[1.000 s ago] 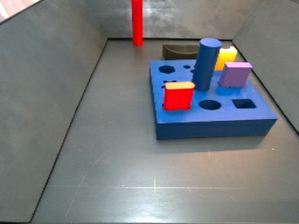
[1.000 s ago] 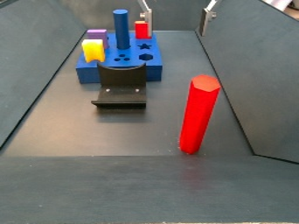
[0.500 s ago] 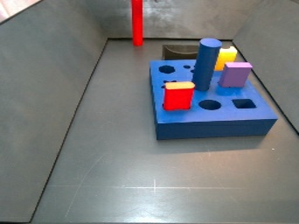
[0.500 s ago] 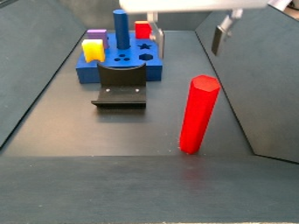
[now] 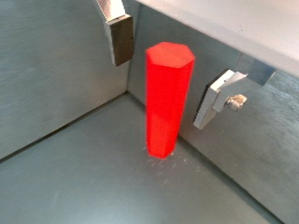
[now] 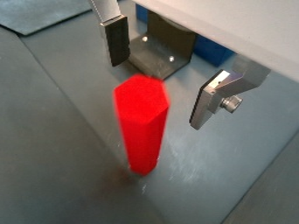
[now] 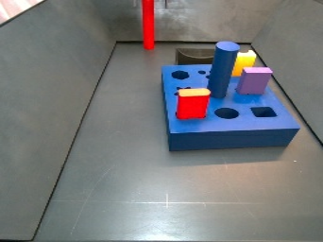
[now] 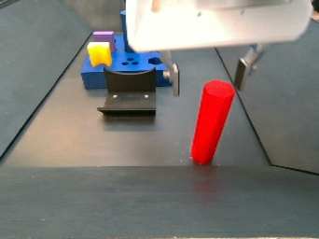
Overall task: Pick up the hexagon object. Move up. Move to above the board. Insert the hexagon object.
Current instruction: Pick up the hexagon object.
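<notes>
The robot's gripper needs to lift the hexagon object and insert it into the board [image 7: 233,132], so next it needs to grab the hexagon object by its upper part [image 7: 147,8].
The hexagon object [image 8: 210,121] is a tall bright red bar that stands upright on the grey floor, apart from the board, near the wall in a side view [image 7: 147,24]. My gripper [image 8: 212,71] is open right over it, one finger on each side of its top, and not touching it. Both wrist views show the bar [image 5: 167,96] [image 6: 142,122] between the spread fingers [image 5: 121,39]. The blue board [image 7: 233,132] [image 8: 131,67] lies further off, partly hidden by the gripper body in a side view.
The board holds a blue cylinder [image 7: 224,68], a short red block with yellow top [image 7: 192,102], a purple block [image 7: 255,79] and a yellow block [image 7: 244,62]. The dark fixture [image 8: 129,93] [image 6: 163,52] stands between board and bar. Grey walls close both sides.
My gripper has moved from near the board towards the red bar and come down, so its open fingers now flank the bar's top. The bar and the board pieces have not moved.
</notes>
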Robot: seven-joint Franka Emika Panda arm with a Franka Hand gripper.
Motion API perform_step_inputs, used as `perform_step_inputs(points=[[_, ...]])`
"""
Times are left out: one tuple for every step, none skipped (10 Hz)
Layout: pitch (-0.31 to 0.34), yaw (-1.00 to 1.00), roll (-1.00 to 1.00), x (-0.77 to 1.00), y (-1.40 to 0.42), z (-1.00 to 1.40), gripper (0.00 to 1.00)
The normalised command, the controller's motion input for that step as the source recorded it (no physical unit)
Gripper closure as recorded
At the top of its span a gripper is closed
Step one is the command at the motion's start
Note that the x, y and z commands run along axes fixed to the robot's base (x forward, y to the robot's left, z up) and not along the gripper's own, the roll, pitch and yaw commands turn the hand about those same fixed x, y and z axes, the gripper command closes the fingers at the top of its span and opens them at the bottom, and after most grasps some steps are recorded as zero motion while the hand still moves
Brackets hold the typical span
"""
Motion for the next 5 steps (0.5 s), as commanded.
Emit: perform_step_inputs(points=[[0.05,-0.26,-0.09,-0.02,0.61,-0.25,0.0],[0.0,-0.2,-0.14,-0.01,0.52,-0.31,0.0],[-0.019,-0.14,-0.18,-0.02,0.31,-0.31,0.0],[-0.054,-0.11,-0.23,-0.02,0.28,-0.27,0.0],[-0.059,-0.09,-0.11,-0.07,0.0,0.0,0.0]])
